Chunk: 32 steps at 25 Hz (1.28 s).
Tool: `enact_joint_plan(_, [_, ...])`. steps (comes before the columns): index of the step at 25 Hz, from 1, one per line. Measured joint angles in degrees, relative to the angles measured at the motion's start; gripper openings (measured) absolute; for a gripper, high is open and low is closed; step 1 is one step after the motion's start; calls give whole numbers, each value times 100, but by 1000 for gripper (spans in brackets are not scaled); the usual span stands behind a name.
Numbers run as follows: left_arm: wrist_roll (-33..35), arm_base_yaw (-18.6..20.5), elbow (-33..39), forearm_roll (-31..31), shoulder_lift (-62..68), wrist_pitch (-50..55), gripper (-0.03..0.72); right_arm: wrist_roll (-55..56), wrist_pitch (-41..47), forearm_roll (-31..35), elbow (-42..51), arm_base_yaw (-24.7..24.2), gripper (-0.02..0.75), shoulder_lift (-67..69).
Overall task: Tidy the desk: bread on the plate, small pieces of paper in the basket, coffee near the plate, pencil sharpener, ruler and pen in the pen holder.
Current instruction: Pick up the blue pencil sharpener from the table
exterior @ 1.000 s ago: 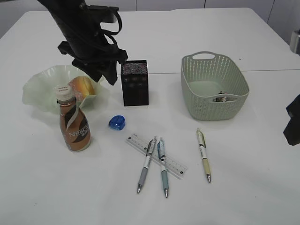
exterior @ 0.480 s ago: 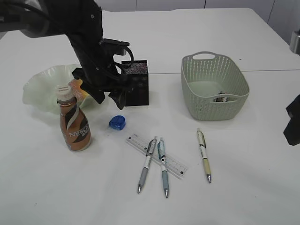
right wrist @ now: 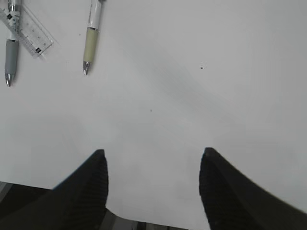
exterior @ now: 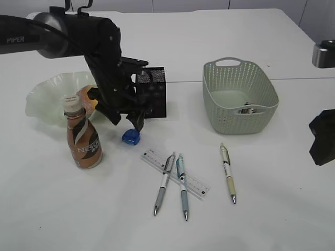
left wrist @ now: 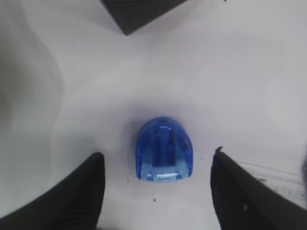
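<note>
My left gripper's fingers hang above the blue sharpener (exterior: 131, 137) with a gap in height still to close, so it is too early to close on it, and the gripper lowers next.
A blue pencil sharpener (exterior: 131, 137) lies on the white table in front of the black pen holder (exterior: 152, 93). My left gripper (exterior: 126, 121) hangs open just above it. In the left wrist view the sharpener (left wrist: 164, 148) sits between the spread fingers of the left gripper (left wrist: 158, 154), touching neither. A clear ruler (exterior: 175, 172) lies under two pens (exterior: 164, 183), with a third pen (exterior: 227, 172) to their right. Bread (exterior: 90, 99) rests in the pale green plate (exterior: 44, 94), and the coffee bottle (exterior: 82, 140) stands in front of it. My right gripper (right wrist: 153, 155) is open over bare table.
The green basket (exterior: 239, 97) at the right holds small paper pieces (exterior: 250, 110). The pen holder's corner (left wrist: 139, 12) shows just beyond the sharpener. The right arm (exterior: 322, 137) sits at the table's right edge.
My left arm came down from above the plate and pen holder to hover over the sharpener, and its jaws spread wider. The right arm barely moved.
</note>
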Motion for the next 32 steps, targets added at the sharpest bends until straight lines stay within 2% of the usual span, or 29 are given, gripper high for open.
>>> enact_joint_plan(32, [0,0,-23,-174,381,-267,508,4,-26,0,0,0,445,0])
